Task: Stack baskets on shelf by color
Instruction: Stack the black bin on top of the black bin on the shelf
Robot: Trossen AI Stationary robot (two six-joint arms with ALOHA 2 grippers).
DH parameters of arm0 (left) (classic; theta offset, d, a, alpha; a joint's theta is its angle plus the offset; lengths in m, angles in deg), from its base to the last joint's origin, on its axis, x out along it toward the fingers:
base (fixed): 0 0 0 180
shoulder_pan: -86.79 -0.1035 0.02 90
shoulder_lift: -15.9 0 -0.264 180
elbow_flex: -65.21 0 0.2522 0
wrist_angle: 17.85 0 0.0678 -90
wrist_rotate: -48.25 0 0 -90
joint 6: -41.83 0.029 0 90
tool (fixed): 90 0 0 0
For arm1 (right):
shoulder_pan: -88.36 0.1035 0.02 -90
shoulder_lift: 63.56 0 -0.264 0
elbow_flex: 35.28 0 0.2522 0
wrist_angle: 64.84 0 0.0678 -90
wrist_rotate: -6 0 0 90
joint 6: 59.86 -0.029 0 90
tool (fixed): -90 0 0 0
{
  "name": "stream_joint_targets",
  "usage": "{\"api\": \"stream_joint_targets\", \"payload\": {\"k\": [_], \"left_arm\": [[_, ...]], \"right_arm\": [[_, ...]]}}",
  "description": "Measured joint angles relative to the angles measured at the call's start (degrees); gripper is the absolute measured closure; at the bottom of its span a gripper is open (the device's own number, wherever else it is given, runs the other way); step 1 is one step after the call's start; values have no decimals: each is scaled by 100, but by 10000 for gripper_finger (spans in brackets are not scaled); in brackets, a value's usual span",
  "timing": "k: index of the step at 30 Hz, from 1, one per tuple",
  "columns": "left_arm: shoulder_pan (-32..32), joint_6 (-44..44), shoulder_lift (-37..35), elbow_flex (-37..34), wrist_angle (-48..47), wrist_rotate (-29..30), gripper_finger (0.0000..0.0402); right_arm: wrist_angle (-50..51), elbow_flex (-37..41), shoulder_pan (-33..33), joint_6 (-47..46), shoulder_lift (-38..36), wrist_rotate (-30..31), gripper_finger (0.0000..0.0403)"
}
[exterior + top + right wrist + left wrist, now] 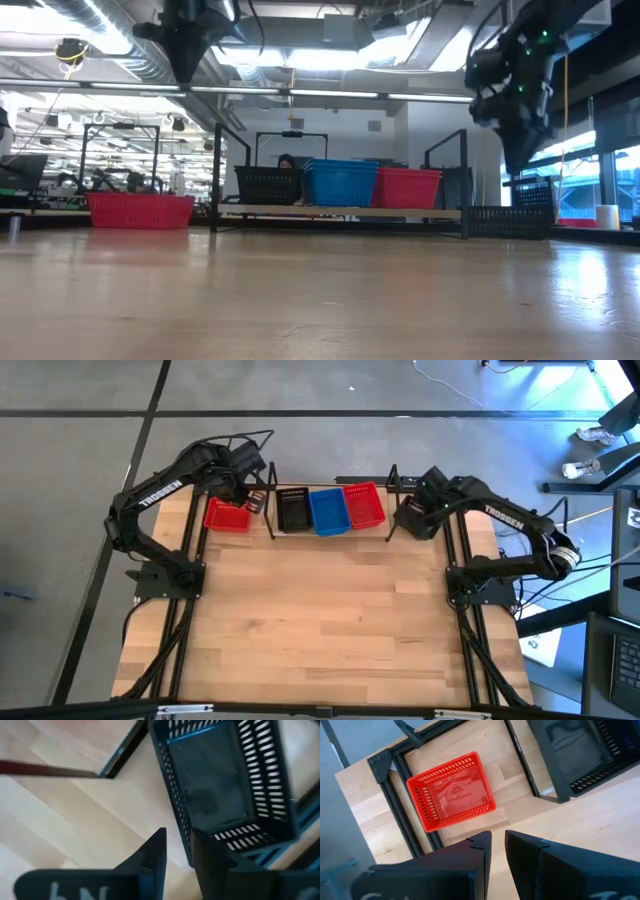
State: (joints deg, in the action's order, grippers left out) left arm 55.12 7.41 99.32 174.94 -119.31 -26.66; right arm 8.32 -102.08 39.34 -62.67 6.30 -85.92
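Note:
The robot's right gripper next needs to grab the loose black basket by its side's rim (179, 815) to stack it with the black basket on the shelf.
The shelf (420, 212) stands at the table's far middle with a black basket (293, 510), a blue basket (329, 512) and a red basket (365, 505) side by side on it. Another red basket (227, 517) rests on its base on the table left of the shelf; it also shows in the left wrist view (451, 791). My left gripper (498, 842) hangs above it, part open and empty. Another black basket (230, 785) sits on the table right of the shelf (510, 220). My right gripper (178, 845) hangs above it, open and empty.
The shelf's thin black posts (271, 500) rise beside both loose baskets. The black frame rails (185, 560) run along the table's left and right sides. Bare wooden tabletop (330, 620) spreads toward the near edge.

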Motion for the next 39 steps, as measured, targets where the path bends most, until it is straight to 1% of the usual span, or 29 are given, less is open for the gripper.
{"api": "stream_joint_targets", "payload": {"k": [6,11,19,22,25,28,36,39], "left_arm": [[60,-104,4,0,41,-72,354],[58,-104,2,0,37,-126,354],[75,-96,4,0,37,-128,354],[75,32,4,0,37,-129,354],[75,51,4,0,34,-128,354],[75,53,4,0,34,-128,354],[75,60,4,0,34,-128,354],[75,77,4,0,32,-128,354]], "right_arm": [[-666,627,4,306,2,-9,318],[-1130,937,4,454,1,-9,318],[-1392,1123,4,461,11,75,318],[-1462,1250,4,454,30,76,318],[-1553,1220,1,454,96,94,318],[-1557,1222,0,450,228,197,318],[-1538,1222,0,450,779,197,318],[-1582,1222,0,278,848,195,323]]}}
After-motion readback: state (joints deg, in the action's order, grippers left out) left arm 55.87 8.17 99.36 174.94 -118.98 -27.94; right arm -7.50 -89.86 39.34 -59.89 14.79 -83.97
